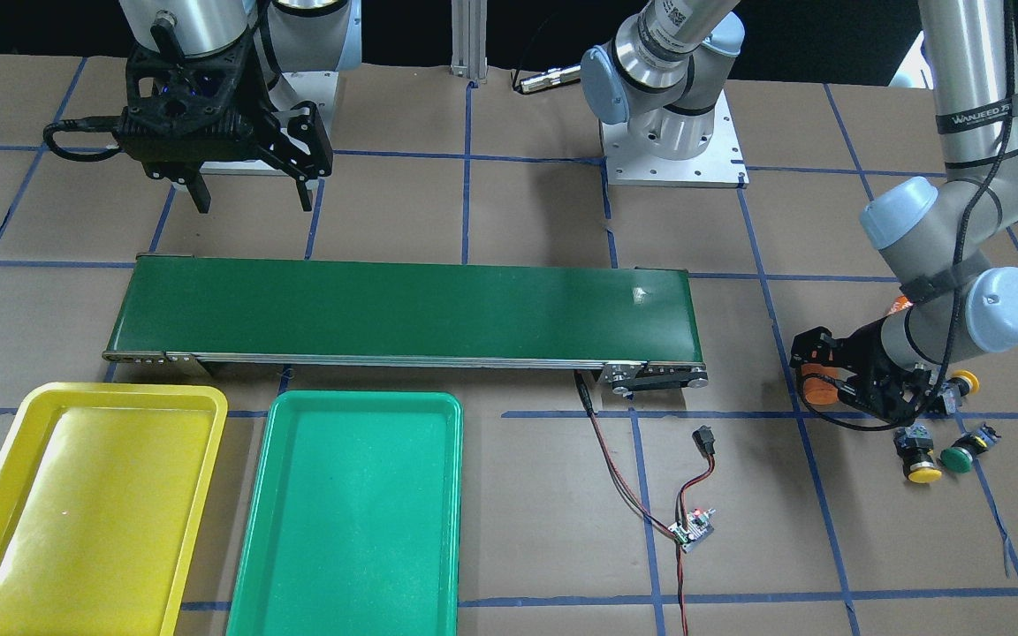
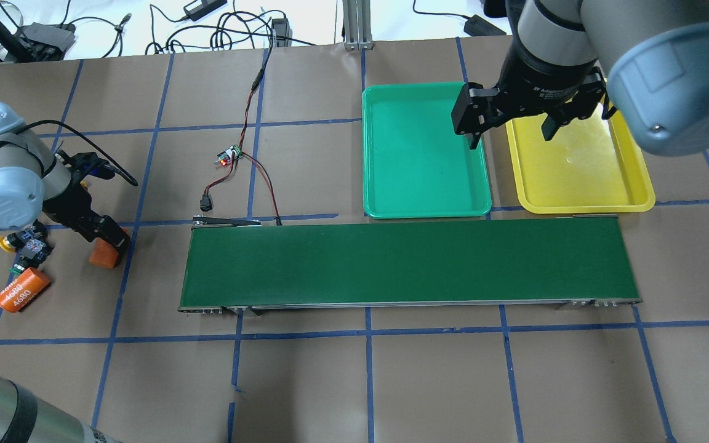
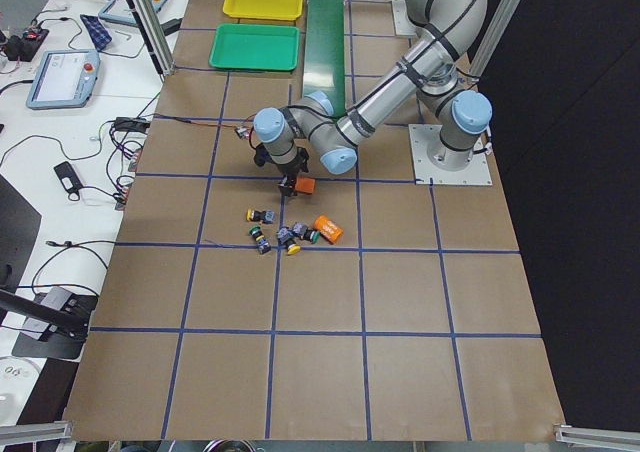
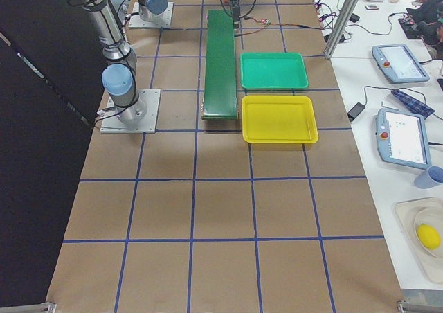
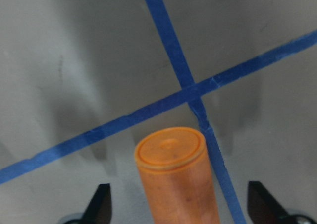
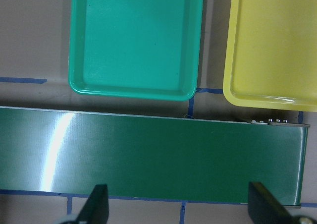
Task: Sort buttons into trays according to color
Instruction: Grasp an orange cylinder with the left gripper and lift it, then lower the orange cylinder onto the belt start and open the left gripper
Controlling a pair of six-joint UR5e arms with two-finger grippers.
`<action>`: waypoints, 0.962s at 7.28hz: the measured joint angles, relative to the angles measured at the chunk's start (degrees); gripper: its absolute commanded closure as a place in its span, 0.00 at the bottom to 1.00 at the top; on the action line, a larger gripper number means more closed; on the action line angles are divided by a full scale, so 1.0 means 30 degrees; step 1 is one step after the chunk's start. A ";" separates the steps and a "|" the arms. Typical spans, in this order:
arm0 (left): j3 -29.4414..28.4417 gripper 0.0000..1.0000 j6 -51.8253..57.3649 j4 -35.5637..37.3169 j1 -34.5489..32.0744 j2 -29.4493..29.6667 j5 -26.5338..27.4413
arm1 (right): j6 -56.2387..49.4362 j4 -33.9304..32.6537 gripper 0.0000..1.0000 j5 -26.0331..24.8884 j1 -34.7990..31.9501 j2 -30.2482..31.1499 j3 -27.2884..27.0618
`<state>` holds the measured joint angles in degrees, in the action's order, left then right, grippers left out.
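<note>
My left gripper grabs the orange cylinder by its round body (image 1: 821,390) next, to move it onto the green conveyor (image 1: 405,307).
The buttons lie in a cluster on the table at my left arm's end. One with a yellow cap (image 1: 923,473), one with a green cap (image 1: 957,458) and another yellow one (image 1: 967,382), half hidden by the arm, show in the front view. My left gripper (image 1: 814,375) is open, low over the table, its fingers (image 5: 101,206) wide on both sides of an orange cylinder (image 5: 176,177) without touching it. My right gripper (image 2: 511,129) is open and empty, hovering high above the green conveyor belt. Both trays are empty.
The long dark green conveyor belt (image 2: 410,264) lies across the middle, between the robot and the trays. A second orange cylinder (image 2: 22,289) lies by the buttons. A small controller board (image 2: 228,157) with red and black wires sits beyond the belt's left end.
</note>
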<state>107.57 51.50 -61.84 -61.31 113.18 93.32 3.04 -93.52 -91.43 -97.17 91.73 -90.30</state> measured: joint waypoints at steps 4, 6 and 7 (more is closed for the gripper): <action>0.0160 1.00 0.0685 -0.1516 -0.3651 -0.3204 -0.0038 | 0.0041 -0.0001 0.00 0.0122 -0.0023 -0.0021 -0.0016; 0.0279 1.00 0.1626 -0.2421 -0.7189 -0.5331 -0.0116 | 0.0014 0.0006 0.00 0.0101 0.0030 -0.0019 -0.0017; 0.0532 1.00 0.1886 -0.2861 -0.8124 -0.6100 -0.0542 | 0.0003 0.0018 0.00 0.0098 0.0065 0.0001 -0.0017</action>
<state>109.17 57.16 -70.43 -85.68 94.88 91.69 3.05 -93.46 -91.14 -96.98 91.73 -90.35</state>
